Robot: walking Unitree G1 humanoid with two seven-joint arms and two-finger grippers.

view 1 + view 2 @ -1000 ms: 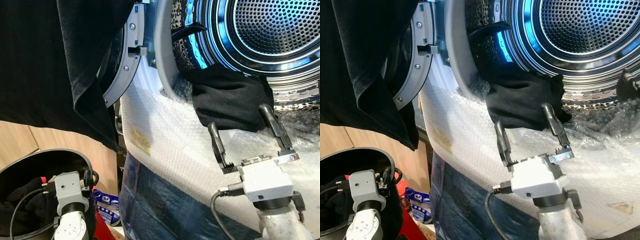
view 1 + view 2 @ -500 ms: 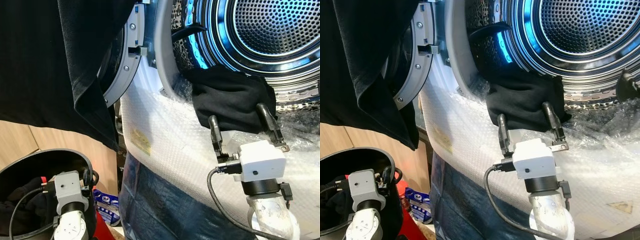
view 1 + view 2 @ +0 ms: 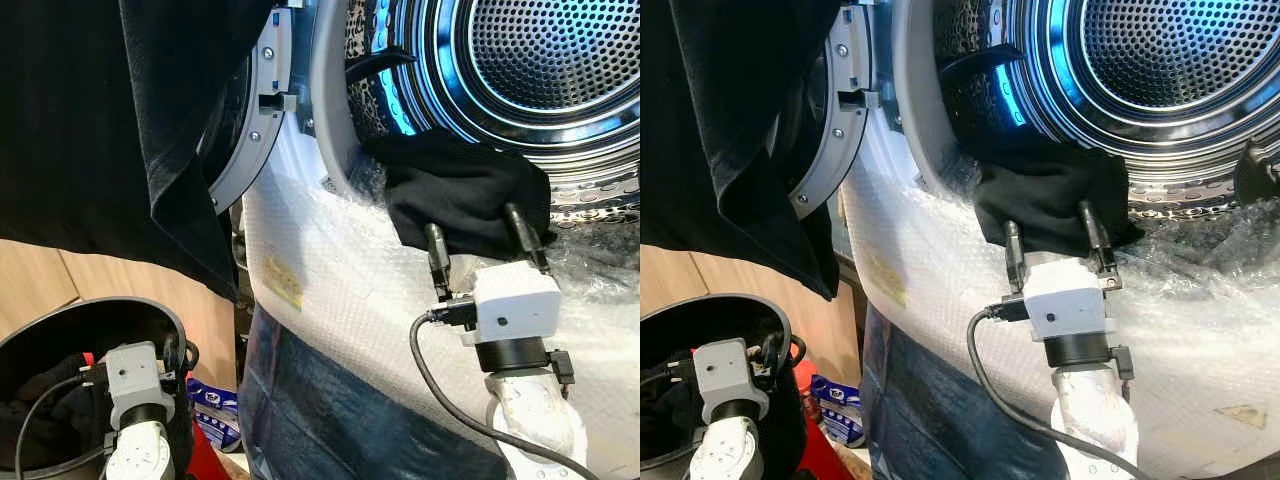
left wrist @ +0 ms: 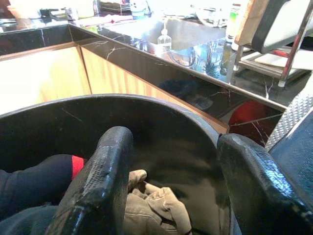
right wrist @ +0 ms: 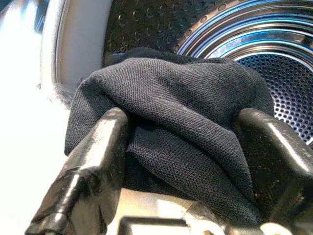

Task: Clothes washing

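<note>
Next, my right gripper grabs the black garment by its bunched folds, to load the washing machine's drum.
A black garment lies bunched over the lower rim of the washing machine's opening, partly inside the steel drum. My right gripper is still open but starting to close, and its two fingers straddle the garment's near edge; up close, the cloth bulges between the fingers. My left gripper hangs open above a black basket. The basket holds a beige garment and a dark one with a red stripe.
A large black cloth hangs over the open machine door on the left. Bubble wrap covers the machine's front, with dark blue sheeting below it. A dark counter with a sink stands beyond the basket.
My right gripper has pushed forward toward the drum, and its fingers are now on either side of the black garment's cloth. The left arm has stayed over the basket.
</note>
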